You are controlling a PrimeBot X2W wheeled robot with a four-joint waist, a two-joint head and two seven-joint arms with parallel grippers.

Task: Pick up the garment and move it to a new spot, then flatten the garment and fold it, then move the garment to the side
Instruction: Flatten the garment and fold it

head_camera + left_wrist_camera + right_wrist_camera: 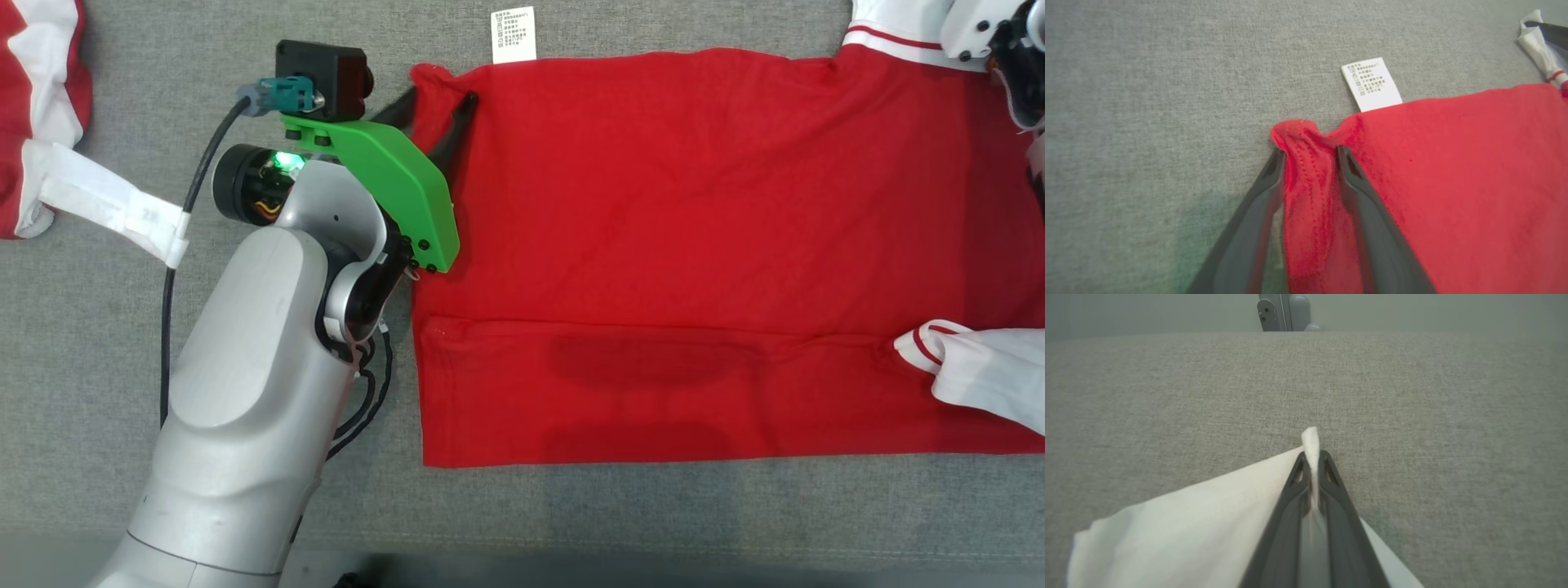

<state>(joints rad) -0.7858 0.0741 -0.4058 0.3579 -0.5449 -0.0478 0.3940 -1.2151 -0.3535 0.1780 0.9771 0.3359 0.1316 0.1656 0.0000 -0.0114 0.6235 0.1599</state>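
My left gripper pinches the shirt by its hem corner [438, 103] next, as the red hem stands up in a bunched fold while the shirt's body [647, 206] lies flat.
The garment [694, 245] is a red shirt with white sleeves, lying flat on the grey cloth-covered table [571, 514]. Its white care label [513, 34] [1372, 83] sticks out past the far edge. My left gripper [441, 96] [1310, 153] is at the shirt's far left corner, open, with its fingers either side of a bunched red hem fold. My right gripper [1312, 455] is shut on a pinch of the shirt's white cloth [1208, 514] at the far right. A white sleeve [980, 376] lies folded over the near right part.
Another red and white garment [33, 106] lies at the far left, with a white strip [114, 204] reaching to my left arm's black cable [167, 327]. The table's front edge runs along the bottom of the head view. A grey machine part [1286, 312] stands beyond the table's far edge.
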